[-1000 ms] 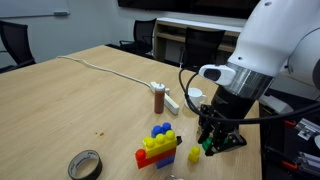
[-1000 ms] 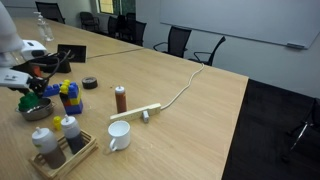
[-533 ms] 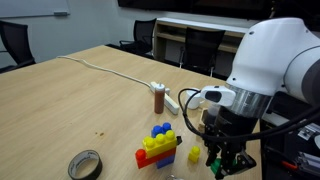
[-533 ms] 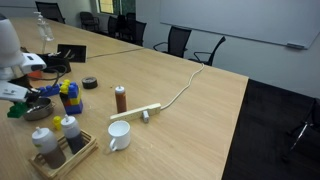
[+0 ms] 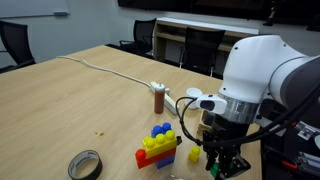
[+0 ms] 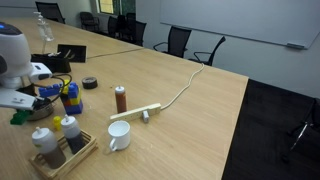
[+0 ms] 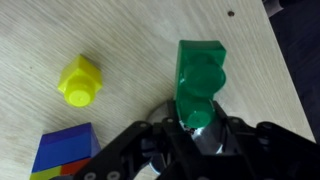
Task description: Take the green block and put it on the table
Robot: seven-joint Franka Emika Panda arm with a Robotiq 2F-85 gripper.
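The green block point(image 7: 200, 78) hangs above the flat table and would fall if I opened now, so my gripper needs to lower it before letting go.
The green block point(image 7: 200, 78) is a bright green studded brick held between my jaws in the wrist view, over the wood-grain table point(image 7: 130, 40). In both exterior views it hangs low at the fingertips point(image 5: 213, 167) point(image 6: 18, 117). My gripper point(image 7: 198, 125) is shut on its lower end. The gripper point(image 5: 220, 163) hangs beside a stack of red, yellow and blue bricks point(image 5: 160, 147), close to the table's edge. It also shows in an exterior view point(image 6: 22, 106).
A small yellow piece point(image 7: 80, 80) point(image 5: 194, 155) lies near the block. A tape roll point(image 5: 85, 164), a brown bottle point(image 5: 159, 99), a white cable with strip point(image 5: 165, 95), a white mug point(image 6: 119, 135) and a tray of bottles point(image 6: 58, 147) stand on the table.
The arm has carried the green block lower and nearer the table's edge, a little away from the brick stack. The gripper stays shut on it.
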